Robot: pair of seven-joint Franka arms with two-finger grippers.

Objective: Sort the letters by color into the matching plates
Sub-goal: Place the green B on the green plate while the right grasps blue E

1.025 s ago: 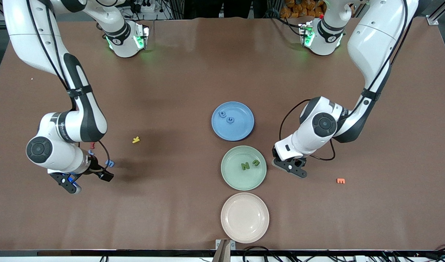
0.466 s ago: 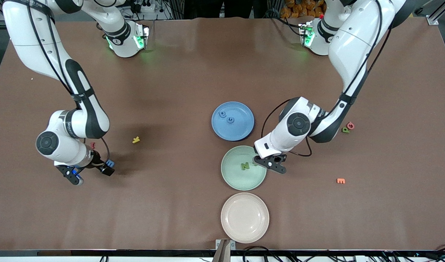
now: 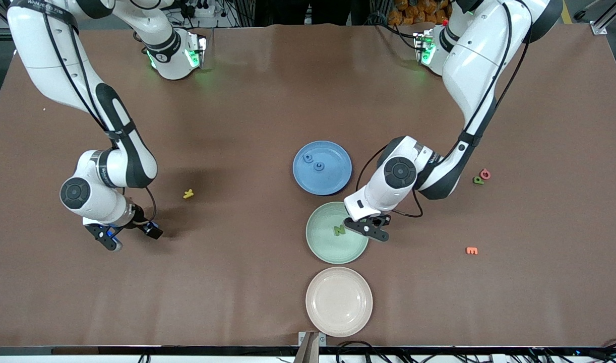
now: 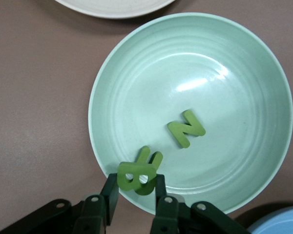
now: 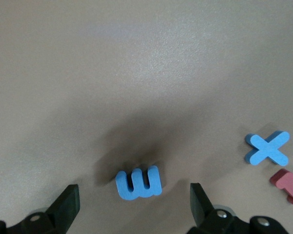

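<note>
My right gripper should close now and would hold the blue letter: its fingers are low beside both ends of the letter in the right wrist view.
My left gripper (image 3: 368,229) hangs over the edge of the mint green plate (image 3: 333,249), shut on a green letter B (image 4: 136,176). In the left wrist view the plate (image 4: 224,63) holds a green N (image 4: 186,128) and another green letter (image 4: 153,158) just under the B. My right gripper (image 3: 133,237) is open and low over the table at the right arm's end. In the right wrist view its fingers (image 5: 67,202) straddle a blue letter (image 5: 138,183) lying flat. The blue plate (image 3: 335,176) holds two blue letters (image 3: 308,158).
A blue X (image 5: 267,148) and a red letter (image 5: 288,185) lie beside the blue letter. A yellow letter (image 3: 188,193) lies nearby. The beige plate (image 3: 339,301) is nearest the camera. An orange letter (image 3: 472,250), a green one (image 3: 478,180) and a pink one (image 3: 485,174) lie toward the left arm's end.
My left gripper has carried the green B from beside the green plate to over its edge. My right gripper has shifted slightly and now covers the blue letter in the front view.
</note>
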